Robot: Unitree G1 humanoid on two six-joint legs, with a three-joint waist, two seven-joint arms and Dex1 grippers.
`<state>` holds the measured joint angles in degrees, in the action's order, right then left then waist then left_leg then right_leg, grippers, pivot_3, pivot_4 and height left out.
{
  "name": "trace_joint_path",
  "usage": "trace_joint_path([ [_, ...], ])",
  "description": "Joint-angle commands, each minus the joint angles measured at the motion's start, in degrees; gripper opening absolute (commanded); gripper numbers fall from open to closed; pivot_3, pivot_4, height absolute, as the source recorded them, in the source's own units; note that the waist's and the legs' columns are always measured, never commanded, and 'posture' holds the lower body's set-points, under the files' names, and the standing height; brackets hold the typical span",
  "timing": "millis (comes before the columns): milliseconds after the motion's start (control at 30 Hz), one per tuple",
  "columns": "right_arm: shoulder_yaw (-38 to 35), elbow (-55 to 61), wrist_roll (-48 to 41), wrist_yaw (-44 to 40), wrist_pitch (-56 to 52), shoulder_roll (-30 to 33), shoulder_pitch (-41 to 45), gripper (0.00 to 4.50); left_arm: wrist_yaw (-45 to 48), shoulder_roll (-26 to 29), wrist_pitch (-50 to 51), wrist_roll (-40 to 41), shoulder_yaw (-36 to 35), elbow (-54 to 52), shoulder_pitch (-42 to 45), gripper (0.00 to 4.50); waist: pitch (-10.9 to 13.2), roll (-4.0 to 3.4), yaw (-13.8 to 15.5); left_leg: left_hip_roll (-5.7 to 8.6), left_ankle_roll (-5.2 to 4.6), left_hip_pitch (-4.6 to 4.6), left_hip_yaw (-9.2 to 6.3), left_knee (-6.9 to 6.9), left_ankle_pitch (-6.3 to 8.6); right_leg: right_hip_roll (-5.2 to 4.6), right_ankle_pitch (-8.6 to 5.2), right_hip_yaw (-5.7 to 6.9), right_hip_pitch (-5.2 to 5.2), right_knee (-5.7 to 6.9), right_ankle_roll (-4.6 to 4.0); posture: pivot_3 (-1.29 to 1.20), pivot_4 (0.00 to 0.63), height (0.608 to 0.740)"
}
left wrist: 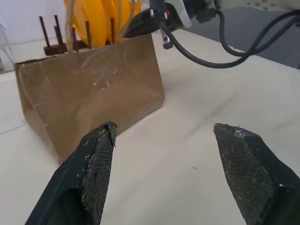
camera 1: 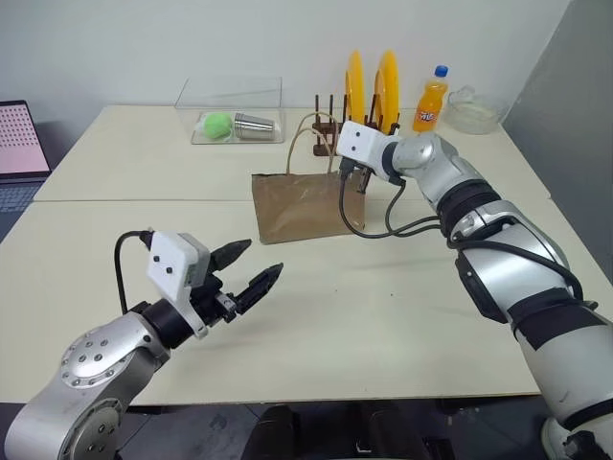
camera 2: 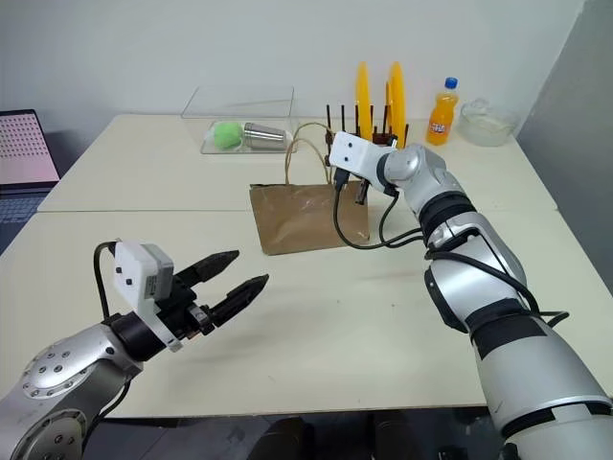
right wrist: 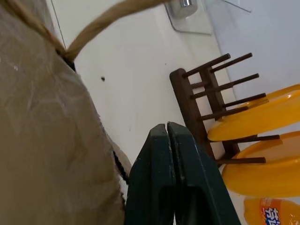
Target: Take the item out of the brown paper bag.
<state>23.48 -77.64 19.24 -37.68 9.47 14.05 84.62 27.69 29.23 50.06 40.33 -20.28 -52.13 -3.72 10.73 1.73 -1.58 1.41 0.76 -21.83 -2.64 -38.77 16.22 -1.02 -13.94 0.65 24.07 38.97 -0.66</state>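
The paper bag spreads wide and only its cords loop up above the bag's opening, so the left gripper should grab the bag next by its upper cord handle (camera 1: 315, 114).
The brown paper bag (camera 1: 297, 206) stands upright in the middle of the table, its two cord handles (camera 1: 311, 134) looping up above it. The item is hidden; I cannot see into the bag. My right gripper (camera 1: 349, 178) hovers at the bag's top right corner, pointing down and left. In the right wrist view its fingers (right wrist: 159, 154) are pressed together with nothing between them, just beside the bag's edge (right wrist: 42, 140). My left gripper (camera 1: 263, 259) is open and empty, low over the table in front of the bag and to its left, well apart from it.
Behind the bag stands a dark wooden rack (camera 1: 329, 123) with yellow plates (camera 1: 369, 86). An orange soda bottle (camera 1: 431, 101) and a glass bowl (camera 1: 472, 110) are at the back right. A clear box (camera 1: 235, 120) holds a green ball and a metal cup. A laptop (camera 1: 21, 139) is at the far left.
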Motion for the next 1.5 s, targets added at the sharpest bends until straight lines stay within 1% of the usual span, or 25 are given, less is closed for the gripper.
trace_joint_path([
  [33, -1.6, 1.6, -0.6, -11.4, 4.0, 1.3, 1.0, 0.05, 0.9, 1.3, -3.1, 1.0, -0.2, -1.9, -2.2, 3.5, 0.0, -0.03, -0.1, 0.0, -0.01, 0.0, 0.0, 0.01, 0.01, 0.0, 0.0, 0.0, 0.0, 0.0, 0.0, 0.0, 0.15, 0.74],
  [233, -3.4, 3.6, -1.7, -22.5, 7.5, 3.3, 0.1, 0.05, 5.2, 3.1, -9.1, -0.6, 0.7, 0.1, -7.7, 3.5, 0.1, -0.13, -0.1, 0.0, -0.05, 0.02, -0.01, 0.03, 0.03, 0.0, -0.01, 0.01, 0.0, -0.02, -0.01, 0.0, 0.15, 0.74],
  [467, -4.7, 9.8, -4.7, -34.9, 10.1, 5.3, -4.4, 0.05, 10.4, 4.5, -16.8, -3.7, 1.7, 2.5, -13.9, 3.5, 0.1, -0.17, 0.0, -0.01, -0.06, 0.02, -0.01, 0.04, 0.03, 0.0, -0.02, 0.02, -0.01, -0.02, -0.03, 0.0, 0.15, 0.74],
  [600, -5.1, 18.9, -7.7, -42.4, 8.9, 7.2, -9.4, 0.05, 12.1, 5.5, -19.6, -4.9, 2.3, 2.9, -16.1, 3.5, 0.1, -0.19, 0.0, -0.01, -0.07, 0.02, -0.03, 0.04, 0.04, 0.0, -0.02, 0.03, -0.02, -0.04, -0.03, 0.0, 0.15, 0.74],
  [733, -5.3, 32.0, -10.9, -47.0, 4.7, 9.7, -15.5, 0.05, 13.1, 6.3, -21.3, -5.6, 2.8, 3.6, -17.1, 3.5, 0.1, -0.2, 0.1, -0.02, -0.08, 0.02, -0.05, 0.04, 0.04, 0.0, -0.03, 0.05, -0.02, -0.04, -0.03, 0.0, 0.15, 0.74],
  [800, -5.5, 37.9, -12.2, -47.6, 2.4, 10.6, -17.8, 0.05, 13.4, 6.7, -21.8, -5.9, 3.1, 4.1, -17.0, 3.5, 0.2, -0.27, 0.1, -0.02, -0.08, 0.02, -0.06, 0.04, 0.05, 0.0, -0.03, 0.05, -0.02, -0.04, -0.03, 0.0, 0.15, 0.74],
  [933, -7.6, 47.6, -14.9, -45.2, -0.8, 12.2, -20.4, 0.05, 14.7, 8.3, -23.0, -6.5, 3.4, 5.5, -16.0, 3.5, 0.2, -0.31, 0.0, -0.04, -0.08, 0.02, -0.05, 0.04, 0.05, 0.0, -0.03, 0.06, 0.0, -0.03, -0.02, 0.0, 0.15, 0.74],
  [1067, -13.1, 65.2, -23.9, -44.1, -10.3, 14.7, -26.1, 0.05, 18.0, 12.0, -24.9, -7.5, 3.4, 8.4, -11.9, 3.5, 0.2, -0.34, 0.3, -0.04, -0.08, 0.0, -0.12, 0.04, 0.05, 0.0, -0.04, 0.13, -0.01, -0.04, -0.02, 0.0, 0.15, 0.74],
  [1200, -17.5, 82.7, -30.8, -40.0, -25.4, 18.9, -37.0, 0.05, 22.5, 16.4, -30.6, -13.1, 7.2, 13.9, -4.3, 3.5, 0.2, -0.31, 1.7, -0.03, -0.08, -0.03, -0.22, 0.04, 0.05, 0.0, -0.04, 0.23, -0.06, -0.14, -0.01, 0.0, 0.15, 0.74],
  [1233, -19.0, 87.7, -33.1, -38.0, -29.9, 19.8, -40.9, 0.19, 24.9, 17.8, -33.3, -14.9, 9.0, 15.7, -2.2, 3.86, 0.2, -0.32, 1.7, -0.03, -0.08, -0.04, -0.22, 0.05, 0.05, 0.0, -0.05, 0.24, -0.08, -0.2, -0.01, 0.0, 0.15, 0.74],
  [1267, -20.2, 92.0, -35.0, -36.3, -33.7, 20.6, -44.4, 0.39, 27.2, 18.9, -35.7, -16.4, 10.7, 17.3, -0.5, 4.04, 0.2, -0.33, 1.9, -0.03, -0.08, -0.05, -0.17, 0.04, 0.05, -0.01, -0.05, 0.19, -0.07, -0.23, -0.01, 0.0, 0.15, 0.74],
  [1300, -21.4, 96.1, -36.8, -34.9, -37.0, 21.5, -48.0, 0.63, 28.7, 19.6, -37.8, -18.1, 12.7, 19.1, 1.6, 4.36, 0.2, -0.33, 2.0, -0.02, -0.08, -0.1, -0.17, 0.05, 0.05, -0.02, -0.05, 0.19, -0.06, -0.27, -0.01, 0.0, 0.15, 0.74],
  [1333, -22.3, 99.6, -38.5, -33.2, -40.1, 22.2, -51.1, 0.95, 30.0, 19.9, -39.7, -19.4, 14.3, 20.8, 3.5, 4.5, 0.2, -0.35, 2.0, -0.02, -0.08, -0.11, -0.16, 0.05, 0.05, -0.01, -0.05, 0.19, -0.06, -0.3, -0.01, 0.0, 0.15, 0.74],
  [1433, -24.5, 109.1, -41.4, -27.9, -46.4, 23.7, -61.0, 2.02, 33.3, 19.1, -45.2, -23.0, 20.4, 25.2, 10.1, 4.5, 0.2, -0.4, 1.8, -0.03, -0.09, -0.11, -0.1, 0.06, 0.06, -0.01, -0.05, 0.15, -0.03, -0.29, 0.0, 0.0, 0.15, 0.74],
  [1500, -24.6, 114.5, -41.4, -25.4, -48.0, 25.1, -67.4, 2.65, 35.5, 18.0, -48.2, -25.0, 24.3, 27.5, 14.5, 4.5, 0.2, -0.4, 1.8, -0.04, -0.09, -0.12, -0.11, 0.08, 0.06, -0.01, -0.12, 0.17, -0.02, -0.28, 0.12, 0.0, 0.15, 0.74],
])
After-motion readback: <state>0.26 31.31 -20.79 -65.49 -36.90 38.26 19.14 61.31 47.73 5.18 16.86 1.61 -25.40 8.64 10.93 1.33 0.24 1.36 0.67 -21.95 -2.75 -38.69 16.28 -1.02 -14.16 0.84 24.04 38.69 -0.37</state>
